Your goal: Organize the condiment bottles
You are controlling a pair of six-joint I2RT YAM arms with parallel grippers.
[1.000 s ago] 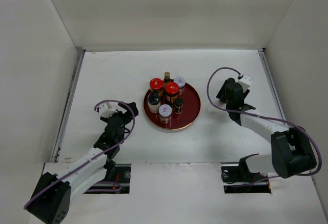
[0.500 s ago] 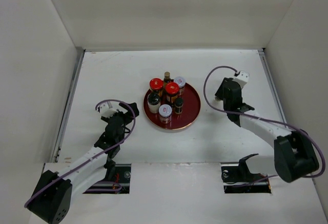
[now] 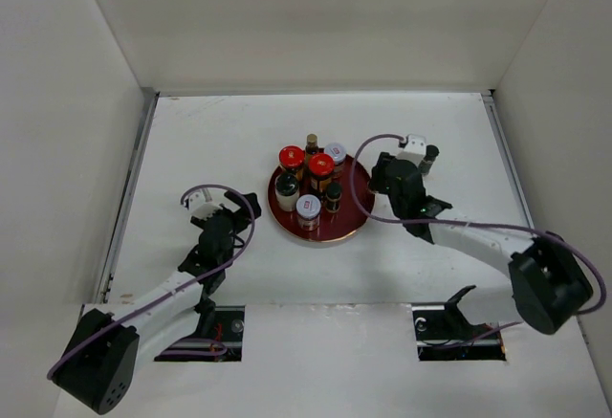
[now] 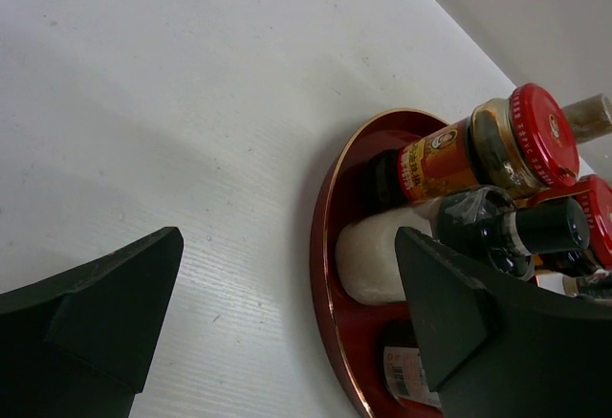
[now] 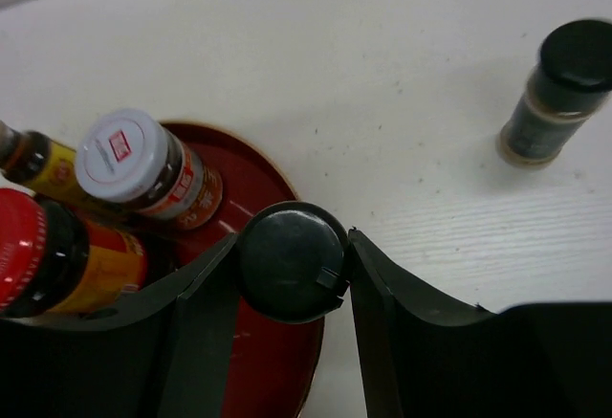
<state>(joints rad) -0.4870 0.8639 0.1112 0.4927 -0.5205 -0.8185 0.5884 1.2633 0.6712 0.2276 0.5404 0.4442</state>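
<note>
My right gripper keeps holding the black-capped bottle for now, since it hangs over the tray's rim and would end on that rim if I opened. I should move it about 6 cm to the left and lower it about 4 cm first, then let go of the bottle on the tray.
Several condiment bottles stand on the dark red round tray (image 3: 354, 209): two red-capped jars (image 3: 292, 157), silver-capped jars (image 3: 308, 205), a black-capped white bottle (image 3: 287, 188) and slim dark bottles (image 3: 333, 193). My right gripper (image 3: 376, 187) is shut on a black-capped bottle (image 5: 292, 260) and holds it over the tray's right rim (image 5: 277, 356). Another black-capped dark bottle (image 3: 430, 155) stands on the table to the right, also in the right wrist view (image 5: 559, 93). My left gripper (image 4: 287, 322) is open and empty just left of the tray (image 4: 325, 246), facing the white bottle (image 4: 382, 251).
White walls close in the table on the left, back and right. The left arm (image 3: 163, 294) reaches from the near left edge, the right arm (image 3: 478, 236) from the near right. A silver-capped jar (image 5: 129, 155) and a red-capped jar (image 5: 29, 246) stand close to the held bottle.
My right gripper has swung left from the table's right side to the tray's right rim, uncovering the loose black-capped bottle behind it. The left arm has barely moved.
</note>
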